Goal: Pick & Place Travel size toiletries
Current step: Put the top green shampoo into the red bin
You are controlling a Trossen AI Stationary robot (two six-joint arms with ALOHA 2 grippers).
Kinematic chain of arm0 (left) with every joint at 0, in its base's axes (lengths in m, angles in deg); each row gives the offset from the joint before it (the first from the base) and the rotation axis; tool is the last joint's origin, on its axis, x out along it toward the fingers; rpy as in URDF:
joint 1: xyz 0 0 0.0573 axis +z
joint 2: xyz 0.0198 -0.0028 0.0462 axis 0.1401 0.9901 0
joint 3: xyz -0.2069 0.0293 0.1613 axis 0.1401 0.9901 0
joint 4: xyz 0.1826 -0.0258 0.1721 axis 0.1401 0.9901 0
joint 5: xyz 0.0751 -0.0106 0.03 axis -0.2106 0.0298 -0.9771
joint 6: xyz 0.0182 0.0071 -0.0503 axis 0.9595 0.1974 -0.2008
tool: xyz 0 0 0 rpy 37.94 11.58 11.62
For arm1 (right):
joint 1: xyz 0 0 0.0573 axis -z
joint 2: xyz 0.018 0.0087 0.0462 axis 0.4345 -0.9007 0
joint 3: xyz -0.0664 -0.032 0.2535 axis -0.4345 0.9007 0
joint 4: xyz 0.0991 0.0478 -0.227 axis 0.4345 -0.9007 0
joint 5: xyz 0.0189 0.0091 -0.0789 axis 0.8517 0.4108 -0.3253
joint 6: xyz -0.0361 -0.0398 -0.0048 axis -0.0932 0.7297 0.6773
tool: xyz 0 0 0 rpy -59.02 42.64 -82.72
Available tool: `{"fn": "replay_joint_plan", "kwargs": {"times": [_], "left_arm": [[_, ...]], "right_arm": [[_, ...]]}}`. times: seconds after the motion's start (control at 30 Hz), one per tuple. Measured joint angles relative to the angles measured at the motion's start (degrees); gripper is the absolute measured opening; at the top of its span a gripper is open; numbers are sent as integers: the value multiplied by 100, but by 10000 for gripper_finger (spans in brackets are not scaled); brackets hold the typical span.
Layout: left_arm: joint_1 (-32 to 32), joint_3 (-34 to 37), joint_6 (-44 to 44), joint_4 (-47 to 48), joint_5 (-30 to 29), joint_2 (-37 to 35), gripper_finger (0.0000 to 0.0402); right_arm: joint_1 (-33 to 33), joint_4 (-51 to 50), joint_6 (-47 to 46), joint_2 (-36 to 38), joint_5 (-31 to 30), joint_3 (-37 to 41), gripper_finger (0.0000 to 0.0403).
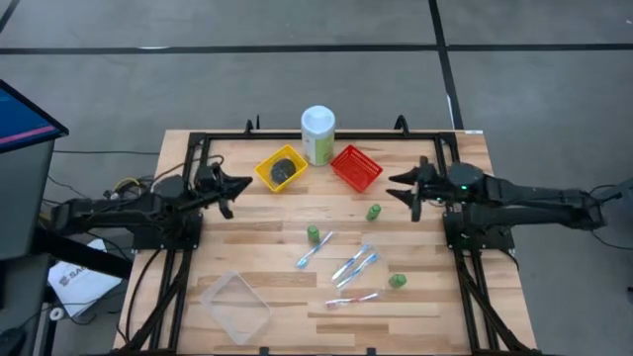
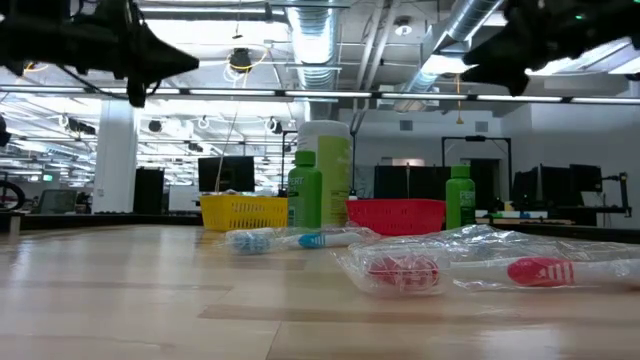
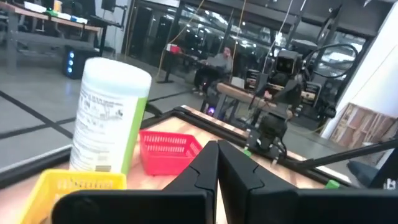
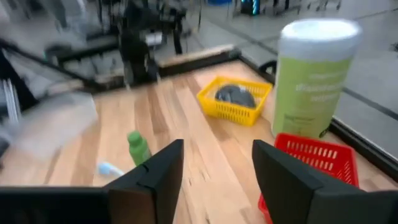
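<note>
I will next pick up a small green bottle by its cap end [image 1: 375, 208] with my right gripper, and then put that bottle into the red basket [image 1: 356, 166].
Three small green bottles [image 1: 373, 212] [image 1: 313, 234] [image 1: 398, 282] stand upright on the wooden table. Several wrapped toothbrushes [image 1: 315, 249] [image 1: 354, 265] [image 1: 353, 299] lie flat among them. A dark round item wrapped in clear plastic [image 4: 233, 94] rests in the yellow basket [image 1: 281, 168]. My left gripper [image 1: 245, 185] hovers shut at the table's left, just left of the yellow basket, its fingers [image 3: 217, 155] closed on nothing. My right gripper [image 1: 396, 185] hovers open at the table's right beside the red basket [image 1: 356, 166], with nothing between its fingers [image 4: 161, 168].
A tall pale-green canister [image 1: 317, 133] with a white cap stands at the far edge between the two baskets. A clear plastic tray [image 1: 237, 307] sits at the near left. A black frame runs along the table's far and side edges.
</note>
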Motion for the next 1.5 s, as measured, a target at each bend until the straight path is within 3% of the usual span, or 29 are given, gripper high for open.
{"fn": "replay_joint_plan", "kwargs": {"times": [0.27,0.6,0.87,1.5], "left_arm": [[-206,912,-289,-1055,-284,4,0],[-227,914,-149,-987,-314,50,0],[-225,914,-149,-965,-314,50,4],[-224,914,-149,-1056,-309,49,7]], "right_arm": [[-224,-281,296,-1223,328,-342,219],[-224,-390,377,-1940,500,-349,206],[-202,-685,597,-2455,477,-349,219],[39,-629,896,-3045,595,-349,222]]}}
